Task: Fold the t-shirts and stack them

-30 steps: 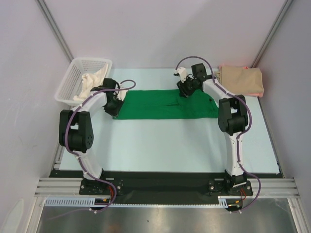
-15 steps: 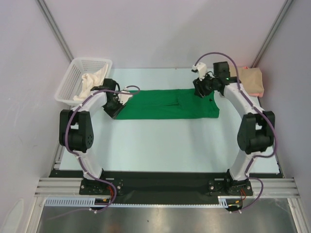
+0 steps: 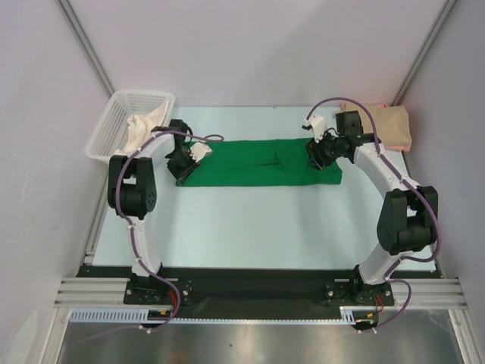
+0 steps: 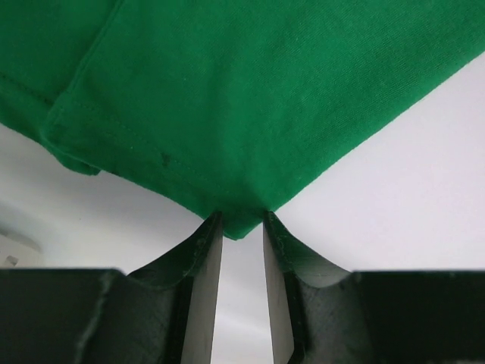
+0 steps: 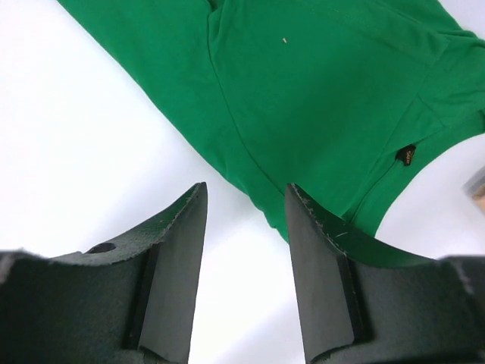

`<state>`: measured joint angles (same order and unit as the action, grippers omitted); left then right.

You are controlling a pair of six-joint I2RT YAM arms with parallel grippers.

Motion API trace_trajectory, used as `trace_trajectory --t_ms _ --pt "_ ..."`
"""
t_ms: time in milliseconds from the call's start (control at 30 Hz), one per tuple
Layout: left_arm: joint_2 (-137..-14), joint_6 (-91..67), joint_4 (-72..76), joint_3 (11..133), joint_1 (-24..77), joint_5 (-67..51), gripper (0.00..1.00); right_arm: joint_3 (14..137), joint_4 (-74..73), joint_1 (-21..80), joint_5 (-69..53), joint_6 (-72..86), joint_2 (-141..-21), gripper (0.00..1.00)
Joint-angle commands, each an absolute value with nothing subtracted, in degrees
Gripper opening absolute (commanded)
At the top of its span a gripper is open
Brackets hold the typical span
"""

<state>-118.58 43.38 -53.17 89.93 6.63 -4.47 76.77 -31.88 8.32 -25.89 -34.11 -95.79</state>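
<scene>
My left gripper should take hold of the green t-shirt [image 3: 258, 163] next, by the near corner of its end [image 3: 179, 183], so that I can swing the t-shirt around for folding.
A bright green t-shirt [image 3: 258, 163], folded into a long strip, lies flat across the middle of the table. My left gripper [image 3: 186, 157] is at its left end. In the left wrist view its jaws [image 4: 242, 218] stand slightly apart, with a corner of the green t-shirt [image 4: 265, 91] lying between the tips on the table. My right gripper [image 3: 318, 152] hovers over the strip's right end. It is open [image 5: 246, 189] and empty, with the green t-shirt [image 5: 318, 91] just beyond its tips. A folded tan t-shirt [image 3: 383, 125] with a pink edge under it rests at the back right.
A white mesh basket [image 3: 114, 114] holding a pale cloth [image 3: 140, 129] stands at the back left, close behind my left arm. The pale table [image 3: 250, 227] runs forward to the arm bases. Grey walls close in on three sides.
My right arm swung from the shirt's back middle to its right end and its jaws widened. My left arm moved down a little at the left end and its jaws parted slightly.
</scene>
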Motion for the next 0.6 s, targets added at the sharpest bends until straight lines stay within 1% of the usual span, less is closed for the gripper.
trace_trajectory --t_ms 0,300,400,433,533,567 --pt "-120.23 45.88 -55.55 92.98 6.77 -5.8 0.34 76.55 -31.11 8.0 -25.23 -34.72 -92.46 0.51" --pt "-123.57 47.99 -58.1 92.64 6.59 -4.13 0.34 76.2 -31.99 7.91 -24.0 -35.42 -91.67 0.52" --pt "-124.63 47.29 -57.57 92.02 6.59 -2.73 0.32 75.94 -32.6 7.91 -23.82 -35.86 -91.58 0.52" --pt "-125.06 47.2 -57.66 92.02 6.59 -2.9 0.31 75.85 -32.69 7.91 -23.64 -35.86 -91.5 0.52" --pt "-125.33 45.53 -56.69 91.15 6.68 -2.2 0.2 75.41 -32.69 7.82 -23.03 -36.21 -91.23 0.52" --pt "-125.85 45.09 -56.6 90.88 6.68 -1.85 0.14 75.32 -32.52 7.74 -22.94 -36.21 -91.23 0.52"
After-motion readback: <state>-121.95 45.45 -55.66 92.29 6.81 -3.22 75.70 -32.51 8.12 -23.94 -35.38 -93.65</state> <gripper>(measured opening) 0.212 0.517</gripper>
